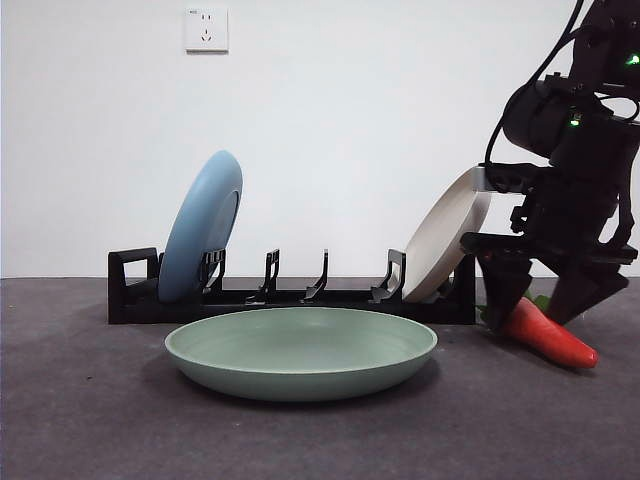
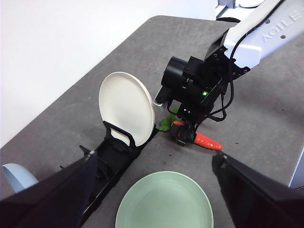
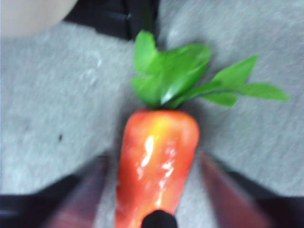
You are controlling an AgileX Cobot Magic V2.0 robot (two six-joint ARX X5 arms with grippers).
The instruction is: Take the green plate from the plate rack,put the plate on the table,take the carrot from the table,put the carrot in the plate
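Note:
My right gripper takes hold of the orange carrot by its thick end (image 1: 524, 322) next, to put the carrot in the green plate (image 1: 300, 350).
The green plate (image 1: 300, 350) lies flat on the table (image 1: 90, 420) in front of the plate rack (image 1: 290, 300); it also shows in the left wrist view (image 2: 164, 202). The carrot (image 1: 548, 338) lies on the table to the right of the plate, by the rack's right end. My right gripper (image 1: 545, 300) is low over it, open, with a jaw on each side of the carrot's thick end (image 3: 156, 161). My left gripper (image 2: 154, 159) is open and empty, high above the plate and the rack (image 2: 111, 156), and out of the front view.
A light blue plate (image 1: 203, 225) stands in the rack's left slot and a beige-white plate (image 1: 447, 235) leans in its right slot, close to my right arm. A white wall with a socket (image 1: 206, 30) is behind.

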